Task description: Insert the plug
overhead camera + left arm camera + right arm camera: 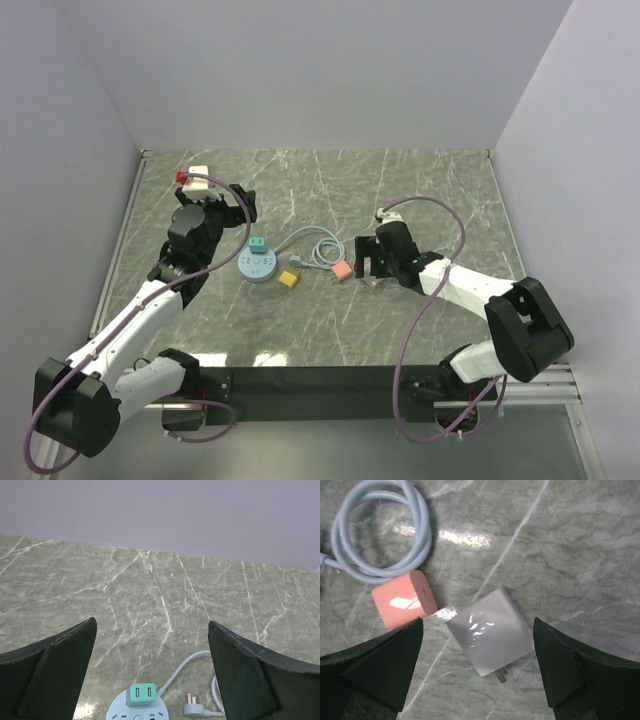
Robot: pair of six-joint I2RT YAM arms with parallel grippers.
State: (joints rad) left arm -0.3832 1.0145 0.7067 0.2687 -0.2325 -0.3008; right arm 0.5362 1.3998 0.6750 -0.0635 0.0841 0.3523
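The white plug point(490, 632) lies turned and my fingers are above the plug's top in the right wrist view, so I should lower my right gripper before closing.
A white square plug point(490, 632) lies on the marble table point(320, 180), its prongs point(502, 674) poking out at its lower edge in the right wrist view. My right gripper point(477, 622) hangs open over it, one finger on each side, not touching it. A pink plug point(405, 605) rests just left of the white one. A round light-blue power strip point(258, 266) sits mid-table with a green adapter point(141, 694) seated in it. My left gripper point(151, 625) is open and empty, above and behind the strip.
A small yellow plug point(288, 280) lies between the strip and the pink plug point(341, 270). The strip's grey cable point(310, 245) loops on the table and ends in its own flat plug point(196, 709). White walls enclose the table.
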